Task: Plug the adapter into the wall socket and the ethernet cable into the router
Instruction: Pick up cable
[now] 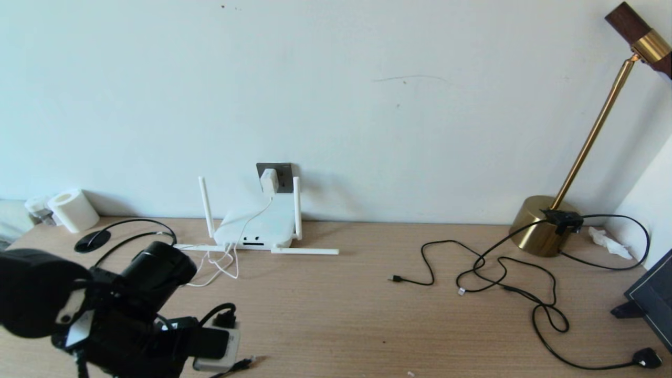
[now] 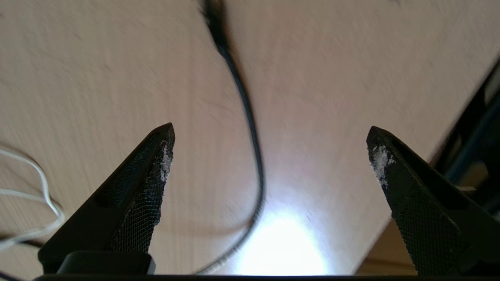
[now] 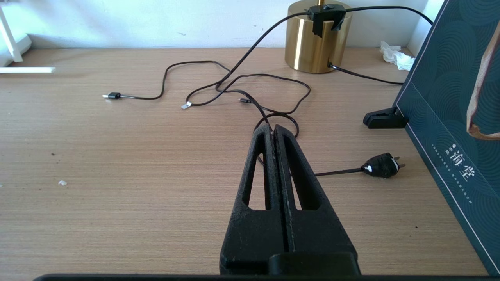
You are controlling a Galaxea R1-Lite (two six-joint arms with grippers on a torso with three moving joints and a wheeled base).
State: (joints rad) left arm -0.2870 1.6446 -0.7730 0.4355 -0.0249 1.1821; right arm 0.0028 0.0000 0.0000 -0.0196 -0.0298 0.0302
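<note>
Next, my left gripper grabs the black ethernet cable by its connector end (image 1: 245,363), since the cable plugs into the router (image 1: 254,227).
The white adapter (image 1: 269,180) sits in the dark grey wall socket (image 1: 285,176), and its thin white cord (image 1: 231,257) drops past the router (image 1: 254,227). That flat white box lies against the wall with two antennas upright and two flat on the table. My left arm (image 1: 131,299) hangs over the near left of the table. The left gripper (image 2: 270,128) is open just above the wood, and the black ethernet cable (image 2: 250,128) runs between its fingers untouched. The cable's connector end (image 1: 245,361) lies by the front edge. My right gripper (image 3: 272,127) is shut and empty, low over the right side.
Thin black cables (image 1: 472,273) with small plugs sprawl over the right half, ending in a black mains plug (image 1: 648,358). A brass lamp (image 1: 541,226) stands at the back right, a dark box (image 3: 449,117) at the right edge, a paper roll (image 1: 73,210) at the back left.
</note>
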